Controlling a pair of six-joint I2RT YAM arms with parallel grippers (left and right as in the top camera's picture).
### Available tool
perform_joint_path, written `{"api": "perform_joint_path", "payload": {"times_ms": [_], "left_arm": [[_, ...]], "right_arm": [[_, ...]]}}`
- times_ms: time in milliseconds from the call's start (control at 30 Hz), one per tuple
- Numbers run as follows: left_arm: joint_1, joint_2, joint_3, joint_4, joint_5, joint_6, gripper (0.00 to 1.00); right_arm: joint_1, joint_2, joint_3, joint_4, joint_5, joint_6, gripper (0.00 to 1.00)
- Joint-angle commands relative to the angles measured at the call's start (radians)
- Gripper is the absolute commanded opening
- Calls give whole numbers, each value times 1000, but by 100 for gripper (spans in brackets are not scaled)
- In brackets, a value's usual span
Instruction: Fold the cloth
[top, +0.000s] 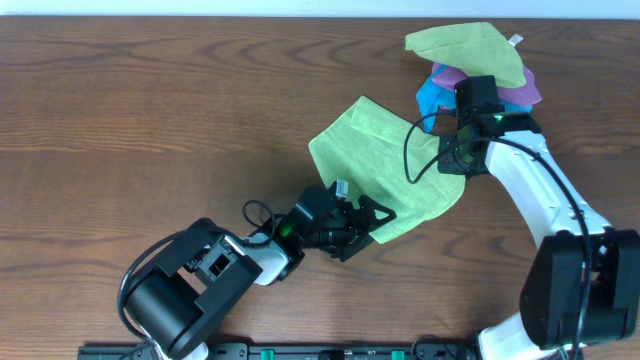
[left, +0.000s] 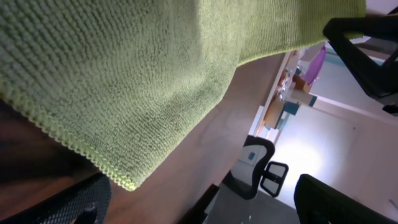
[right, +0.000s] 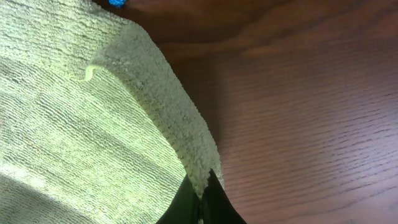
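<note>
I should fold the lime-green cloth (top: 385, 165), so my left gripper should next grab it at its near corner (top: 380, 238) while my right gripper keeps holding another edge of it.
The lime-green cloth (top: 385, 165) lies in the middle of the table, partly lifted at its right side. My right gripper (top: 455, 158) is shut on the cloth's right edge. In the right wrist view the fingertips (right: 202, 190) pinch a raised fold of the cloth (right: 74, 124). My left gripper (top: 375, 225) is open at the cloth's near corner. In the left wrist view the cloth (left: 124, 74) hangs over the upper left, and its corner sits just above the gap between the spread fingers (left: 199, 208).
A second green cloth (top: 470, 55) lies at the back right on top of a purple cloth (top: 520, 92) and a bright blue cloth (top: 435, 98), close behind my right gripper. Bare wooden table (top: 150, 130) stretches to the left.
</note>
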Motion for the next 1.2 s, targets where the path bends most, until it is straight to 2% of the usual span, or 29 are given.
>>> {"api": "perform_joint_path", "payload": {"times_ms": [0, 133, 867, 900, 1000, 1067, 1100, 1133, 1167], "left_arm": [[-1, 12, 15, 2, 6, 21, 96], [-28, 13, 15, -34, -43, 16, 95], [-68, 68, 38, -19, -180, -29, 100], [-72, 73, 43, -19, -185, -29, 95], [-79, 99, 62, -19, -187, -27, 94], [-79, 124, 80, -18, -180, -28, 88], [-79, 135, 90, -18, -172, -27, 81], [-79, 142, 100, -18, -161, -27, 67], [-79, 147, 108, -14, -152, -27, 46]], "right_arm": [[-4, 7, -7, 3, 0, 19, 2], [-4, 7, -7, 3, 0, 19, 1], [-4, 7, -7, 2, -26, 19, 2], [-4, 7, -7, 2, -27, 19, 2], [-4, 7, -7, 2, -27, 19, 2], [-4, 7, -7, 2, -26, 19, 2], [-4, 7, -7, 2, -26, 19, 2], [-4, 7, -7, 0, -26, 19, 1], [-4, 7, -7, -2, -26, 19, 1]]}}
